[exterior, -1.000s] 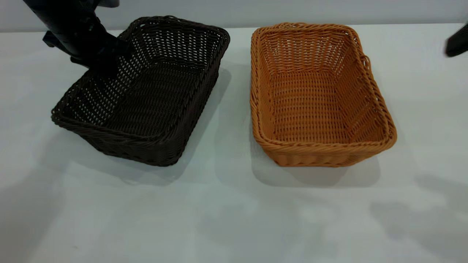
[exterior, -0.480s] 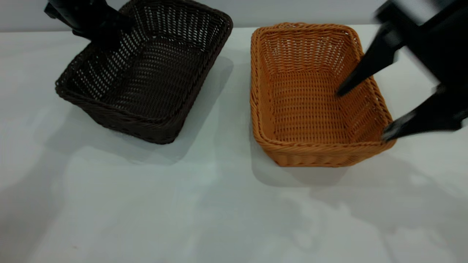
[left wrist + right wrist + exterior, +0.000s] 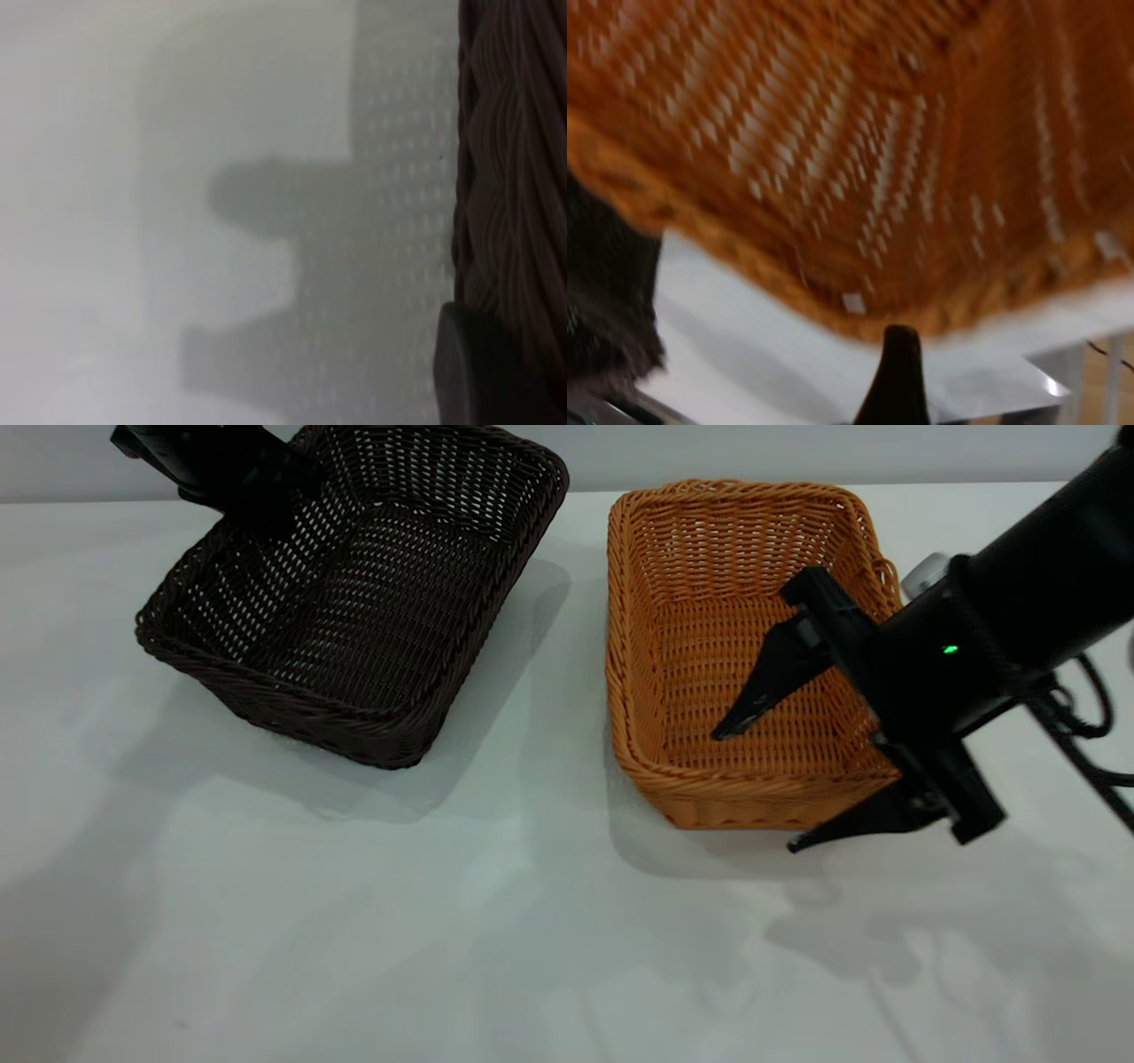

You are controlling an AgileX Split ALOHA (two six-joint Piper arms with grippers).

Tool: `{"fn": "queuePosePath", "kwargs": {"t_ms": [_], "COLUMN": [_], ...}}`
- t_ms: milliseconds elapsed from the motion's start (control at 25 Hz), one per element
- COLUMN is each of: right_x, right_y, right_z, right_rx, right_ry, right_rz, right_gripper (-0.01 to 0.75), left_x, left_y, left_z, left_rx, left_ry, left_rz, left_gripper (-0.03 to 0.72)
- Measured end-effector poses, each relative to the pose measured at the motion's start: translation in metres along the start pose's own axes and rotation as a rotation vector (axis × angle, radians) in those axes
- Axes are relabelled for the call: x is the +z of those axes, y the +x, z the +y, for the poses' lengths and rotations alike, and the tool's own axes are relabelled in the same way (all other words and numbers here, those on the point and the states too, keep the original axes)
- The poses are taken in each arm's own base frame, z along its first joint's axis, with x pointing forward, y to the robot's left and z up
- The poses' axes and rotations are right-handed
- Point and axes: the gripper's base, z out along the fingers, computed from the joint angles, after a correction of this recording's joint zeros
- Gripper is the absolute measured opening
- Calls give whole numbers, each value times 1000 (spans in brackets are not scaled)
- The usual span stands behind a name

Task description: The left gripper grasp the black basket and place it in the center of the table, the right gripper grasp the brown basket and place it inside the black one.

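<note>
The brown basket needs to go inside the black basket (image 3: pixel 354 602), so my right gripper needs to grab it next by its short-end rim (image 3: pixel 813 786) opposite the looped end.
The black basket (image 3: pixel 354 602) hangs tilted at the back left, its near end low over the table (image 3: pixel 443 921). My left gripper (image 3: pixel 261 514) is shut on the basket's far left rim. In the left wrist view the braided rim (image 3: pixel 509 177) lies against one finger (image 3: pixel 474 372). The brown basket (image 3: pixel 709 646) stands on the table at centre right. My right gripper (image 3: pixel 757 790) is open and straddles the brown basket's near right corner, one finger inside and one outside. The right wrist view shows the brown basket (image 3: pixel 877 159) close above a fingertip (image 3: pixel 895 372).
A gap of bare table separates the two baskets. The front half of the table lies bare, with arm shadows on it. The right arm's cables (image 3: pixel 1085 717) trail at the right edge. The black basket also shows in the right wrist view (image 3: pixel 602 301).
My left gripper has lifted the black basket up and back. My right gripper has swung in from the right and come down open over the brown basket's near right corner.
</note>
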Motion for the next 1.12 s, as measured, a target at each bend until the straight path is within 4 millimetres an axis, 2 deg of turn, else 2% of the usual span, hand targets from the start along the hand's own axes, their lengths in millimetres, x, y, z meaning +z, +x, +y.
{"fn": "queuePosePath", "kwargs": {"t_ms": [160, 280, 400, 600, 680, 880, 1000, 1120], "right_x": [20, 30, 32, 31, 26, -3, -39, -82], "right_y": [-14, -22, -27, -37, -46, -85, -109, -125], "right_z": [-3, -6, -6, -7, -8, -18, -20, -13], "right_rx": [69, 88, 86, 57, 39, -26, -80, -151], "right_ry": [17, 36, 39, 41, 33, -3, -70, -195], "right_rz": [-10, -32, -59, -122, -138, -213, -282, -305], "right_gripper": [582, 547, 449, 216, 192, 153, 150, 146], "left_x": [0, 0, 0, -1, -2, -10, -16, -18], "left_y": [0, 0, 0, -1, -2, -7, -12, -16], "left_z": [0, 0, 0, 0, 0, -2, -10, -30], "left_rx": [4, 7, 13, 53, 70, 122, 209, 335], "left_ry": [0, 0, 0, 0, -1, -3, 1, 21], "left_rz": [-1, -2, -2, -5, -8, -22, -36, -36], "left_gripper": [81, 81, 81, 80, 80, 79, 79, 79]}}
